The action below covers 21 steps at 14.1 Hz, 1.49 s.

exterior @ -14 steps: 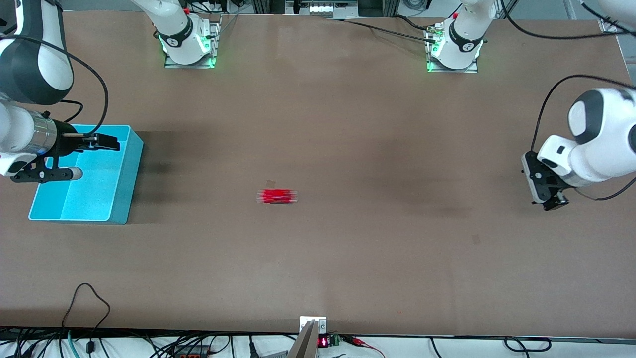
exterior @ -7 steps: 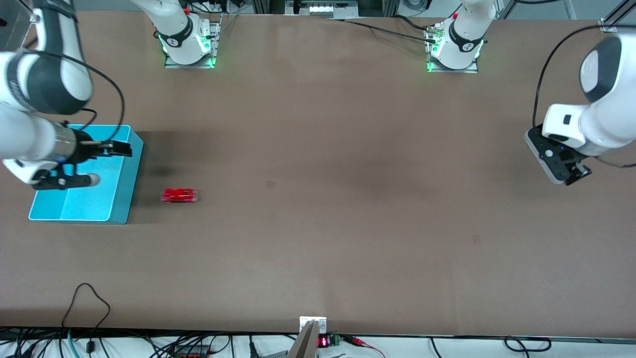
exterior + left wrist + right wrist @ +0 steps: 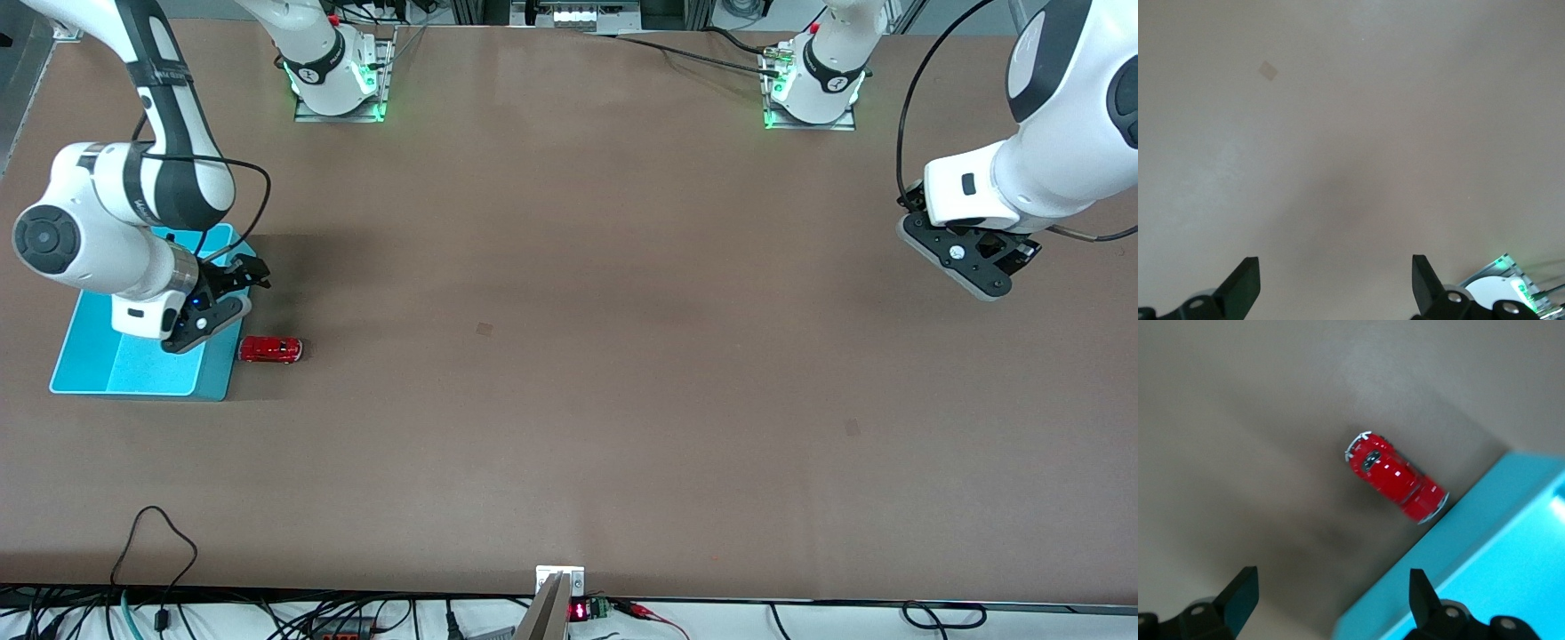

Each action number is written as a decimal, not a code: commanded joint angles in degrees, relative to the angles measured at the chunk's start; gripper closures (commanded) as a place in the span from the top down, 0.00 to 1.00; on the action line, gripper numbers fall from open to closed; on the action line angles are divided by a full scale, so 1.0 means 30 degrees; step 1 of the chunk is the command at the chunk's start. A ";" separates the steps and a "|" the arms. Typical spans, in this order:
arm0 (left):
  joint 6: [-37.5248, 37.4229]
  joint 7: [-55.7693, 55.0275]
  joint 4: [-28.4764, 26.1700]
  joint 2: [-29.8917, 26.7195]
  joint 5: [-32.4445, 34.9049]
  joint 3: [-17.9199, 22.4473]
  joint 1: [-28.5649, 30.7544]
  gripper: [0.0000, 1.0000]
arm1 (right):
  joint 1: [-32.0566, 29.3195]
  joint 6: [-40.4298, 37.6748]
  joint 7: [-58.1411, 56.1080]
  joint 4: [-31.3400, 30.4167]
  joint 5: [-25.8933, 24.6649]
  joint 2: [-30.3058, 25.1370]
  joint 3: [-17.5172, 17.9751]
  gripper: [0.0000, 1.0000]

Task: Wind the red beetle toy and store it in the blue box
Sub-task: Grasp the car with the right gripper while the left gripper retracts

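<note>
The robot's right gripper needs to store the red beetle toy [image 3: 270,349] in the blue box, so it should grip the toy by its long sides next.
The red beetle toy [image 3: 270,349] stands on the table against the outer wall of the blue box [image 3: 220,378], on the side toward the left arm's end. My right gripper [image 3: 242,277] is open and empty, over the box's wall just above the toy. In the right wrist view the toy [image 3: 1395,477] touches the box's wall [image 3: 1485,547], and the open gripper [image 3: 1331,590] straddles the wall's edge. My left gripper [image 3: 1009,262] is open and empty, up over bare table at the left arm's end; its wrist view shows the gripper [image 3: 1335,277] over bare tabletop.
A small square mark [image 3: 484,329] lies mid-table and shows in the left wrist view [image 3: 1268,70]. The arm bases [image 3: 338,80] stand along the table's edge farthest from the front camera. Cables [image 3: 151,542] trail at the nearest edge.
The toy has rolled from mid-table toward the right arm's end and stopped against the box. My right gripper has come down. The left arm has risen.
</note>
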 commanded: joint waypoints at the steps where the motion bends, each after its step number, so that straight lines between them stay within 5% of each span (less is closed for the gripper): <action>1: -0.0525 -0.1424 0.0793 0.0195 0.0174 -0.0351 -0.0034 1.00 | -0.1061 0.2973 -0.5832 -0.1177 -0.1168 -0.0153 0.1315 1.00; 3: -0.0525 -0.2826 0.0766 0.0048 -0.0116 0.1014 -0.1549 1.00 | -0.1092 0.4965 -0.9822 -0.1177 -0.1200 0.0492 0.1404 1.00; 5: -0.0409 -0.4643 0.0766 0.0019 -0.3236 0.6067 -0.4794 1.00 | -0.1092 0.5880 -1.1418 -0.1177 -0.1200 0.1224 0.1404 1.00; 9: 0.0727 -0.6988 0.0328 -0.1266 -0.4515 1.0889 -0.8902 1.00 | -0.1092 0.6556 -1.2213 -0.1177 -0.1288 0.2308 0.1404 1.00; 14: 0.3166 -0.9485 -0.3506 -0.4515 -0.3496 1.2334 -1.0609 1.00 | -0.1675 0.8221 -1.2653 -0.1585 -0.1318 0.3423 0.1404 1.00; 19: 0.3225 -0.9427 -0.3219 -0.4259 -0.3130 1.2246 -1.0584 1.00 | -0.1795 0.9691 -1.2917 -0.1822 -0.1318 0.4039 0.1404 1.00; 21: 0.3050 -0.9368 -0.1995 -0.3210 -0.3693 1.2246 -1.0319 1.00 | -0.1824 0.9664 -1.3005 -0.1851 -0.1347 0.4099 0.1404 0.44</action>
